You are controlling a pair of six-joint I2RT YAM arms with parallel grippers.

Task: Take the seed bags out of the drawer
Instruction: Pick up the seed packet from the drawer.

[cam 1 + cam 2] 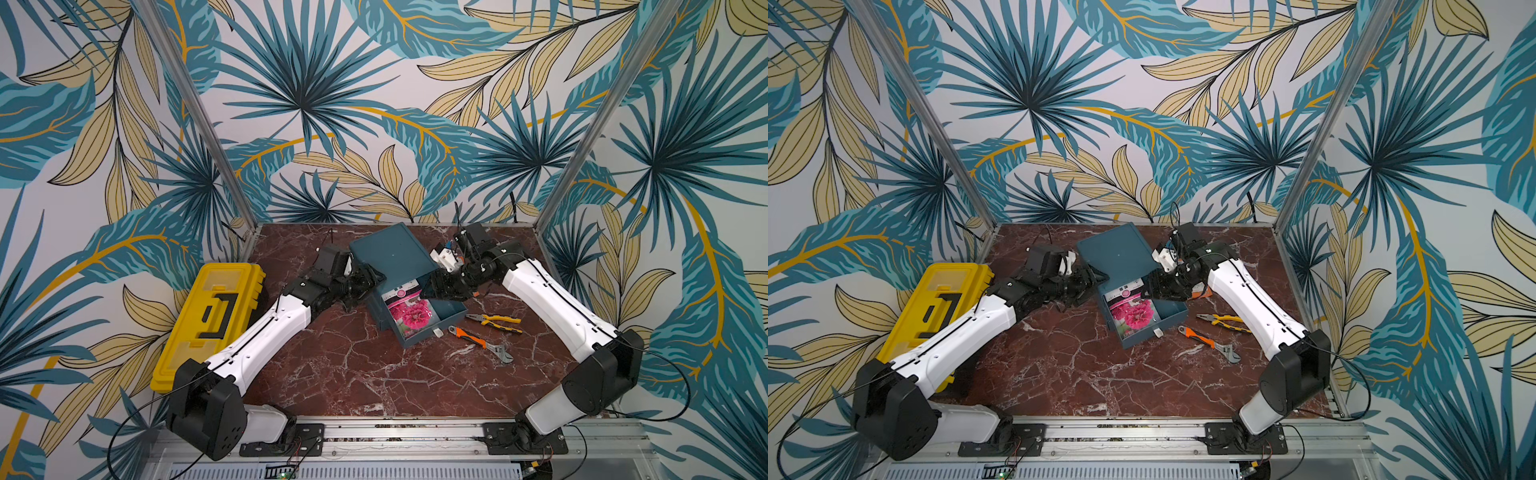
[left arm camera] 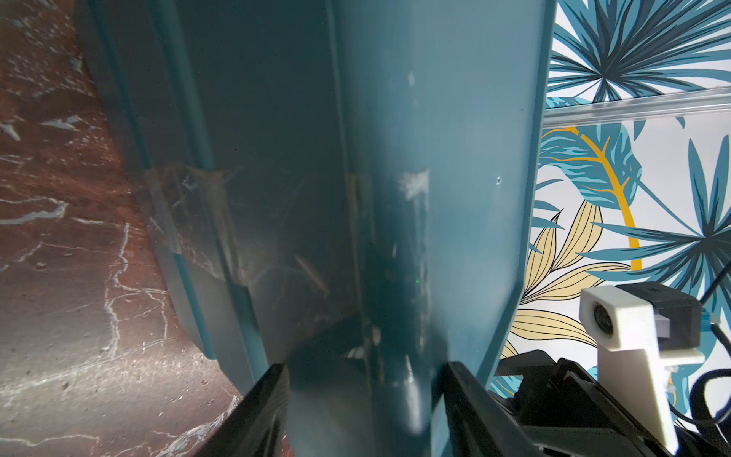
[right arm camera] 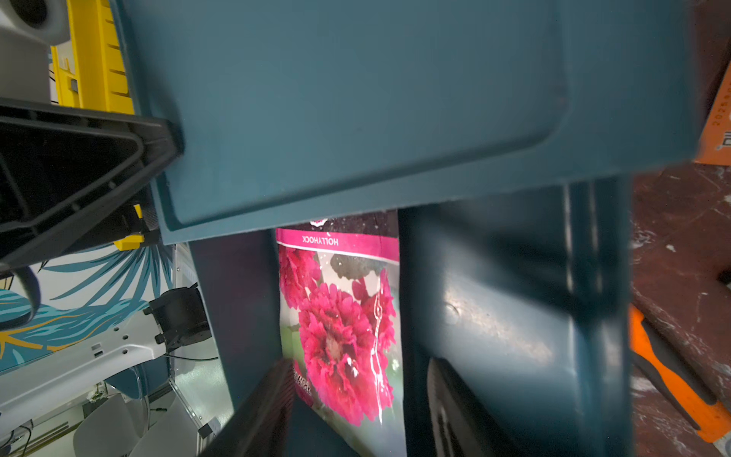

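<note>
My right gripper's fingers are above the upper edge of the seed bag's broad printed side point(image 1: 410, 308), so it needs to go lower before closing.
A dark blue box point(image 1: 390, 249) point(image 1: 1117, 249) stands at the back of the table with its drawer point(image 1: 451, 316) point(image 1: 1173, 316) pulled out toward the front. In the drawer lies a seed bag point(image 1: 409, 313) point(image 1: 1131, 313) point(image 3: 340, 316) printed with pink blooms, a white band at its far end. My right gripper point(image 1: 428, 289) point(image 1: 1148, 291) point(image 3: 358, 403) reaches over the back of the drawer, its jaws partly open above the bag. The left gripper point(image 1: 372, 280) point(image 1: 1096, 278) point(image 2: 366, 403) is open at the box's left side wall.
A yellow toolbox point(image 1: 208, 324) point(image 1: 934, 311) lies at the left beside my left arm. Yellow-handled pliers point(image 1: 494, 320) point(image 1: 1225, 320) and an orange-handled wrench point(image 1: 478, 343) point(image 1: 1208, 340) lie right of the drawer. An orange printed flat thing point(image 3: 716, 118) lies by the box, mostly hidden.
</note>
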